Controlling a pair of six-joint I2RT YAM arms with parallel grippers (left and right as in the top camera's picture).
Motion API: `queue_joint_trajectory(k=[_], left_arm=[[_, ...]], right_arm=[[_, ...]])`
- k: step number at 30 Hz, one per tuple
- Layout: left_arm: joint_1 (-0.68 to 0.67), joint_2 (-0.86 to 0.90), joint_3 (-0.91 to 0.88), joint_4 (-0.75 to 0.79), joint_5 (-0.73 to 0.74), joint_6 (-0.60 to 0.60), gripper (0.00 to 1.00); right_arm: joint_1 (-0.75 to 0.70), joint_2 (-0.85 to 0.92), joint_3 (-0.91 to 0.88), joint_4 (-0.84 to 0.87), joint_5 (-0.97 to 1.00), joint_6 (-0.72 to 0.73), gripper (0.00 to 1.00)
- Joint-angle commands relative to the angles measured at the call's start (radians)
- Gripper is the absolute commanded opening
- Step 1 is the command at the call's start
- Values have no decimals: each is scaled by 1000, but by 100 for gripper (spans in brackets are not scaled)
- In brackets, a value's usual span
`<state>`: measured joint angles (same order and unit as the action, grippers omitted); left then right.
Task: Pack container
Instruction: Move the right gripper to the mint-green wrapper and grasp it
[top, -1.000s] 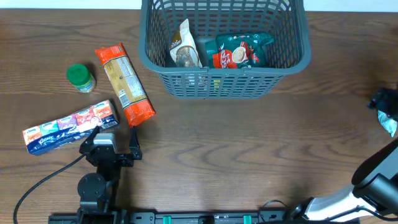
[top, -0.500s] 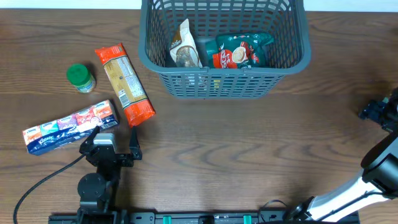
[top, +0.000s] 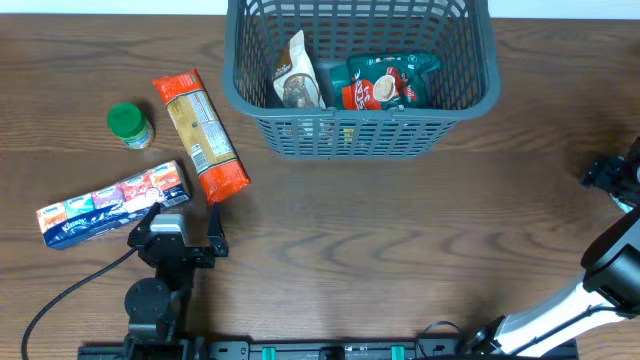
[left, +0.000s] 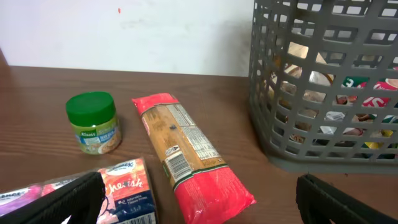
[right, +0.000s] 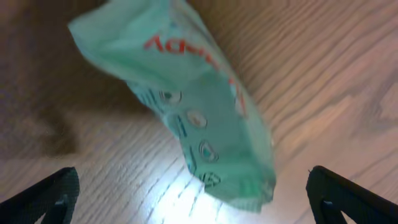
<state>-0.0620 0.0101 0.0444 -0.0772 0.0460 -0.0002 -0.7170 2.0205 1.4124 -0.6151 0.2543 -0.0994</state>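
Note:
The pale green packet needs to go into the grey-blue lattice basket. My right gripper should next pick up the packet (right: 241, 182) around its middle to pack it there.
The container (top: 355, 135) is a grey-blue lattice basket at the back centre, also seen from the side in the left wrist view (left: 311, 134). A brown-and-white packet (top: 295, 72) and a green-and-red packet (top: 385, 82) lie inside it. My left gripper (top: 183, 228) is open near the front left, just short of the red-ended pasta packet (left: 186, 155) and the tissue pack (left: 124, 190). At the right table edge, my right gripper (top: 612, 178) is open. In its wrist view, a pale green packet (right: 193, 112) lies on the wood ahead of the open right gripper (right: 193, 199).
A green-lidded jar (top: 130, 125) stands left of the pasta packet (top: 200, 135). The tissue pack (top: 110, 205) lies near the left front, against the left gripper's finger. A black cable (top: 60, 300) runs along the front left.
The right gripper has shifted a little toward the front at the right edge. The left arm and the items on the table have not moved.

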Motion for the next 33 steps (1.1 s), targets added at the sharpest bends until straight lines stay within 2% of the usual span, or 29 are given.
queue_joint_trajectory(k=[1, 11, 14, 15, 16, 17, 19, 20, 27, 33], left_arm=[[-3, -4, -27, -14, -4, -1, 99], [-3, -4, -27, -14, -4, -1, 99], [-3, -4, -27, -14, -4, -1, 98], [-3, -4, -27, -14, -4, -1, 99], [-3, -4, -27, -14, -4, -1, 99], [-3, -4, -27, -14, -4, -1, 99], [-3, -4, -27, -14, -4, -1, 99], [-3, -4, -27, -14, -4, -1, 99], [-3, -4, -27, -14, -4, -1, 99], [-3, -4, -27, -14, -4, -1, 99]], right_arm=[[-8, 31, 1, 18, 3, -38, 99], [-40, 130, 1, 48, -24, -44, 99], [-45, 144, 1, 50, -37, -36, 94], [-45, 145, 1, 51, -43, -36, 83], [-45, 145, 1, 52, -48, -36, 62], [-45, 145, 1, 55, -50, -35, 27], [-43, 145, 1, 55, -49, -28, 6], [-42, 145, 1, 55, -49, -23, 1], [-28, 145, 1, 43, -85, 17, 1], [45, 108, 13, 24, -173, 21, 1]])
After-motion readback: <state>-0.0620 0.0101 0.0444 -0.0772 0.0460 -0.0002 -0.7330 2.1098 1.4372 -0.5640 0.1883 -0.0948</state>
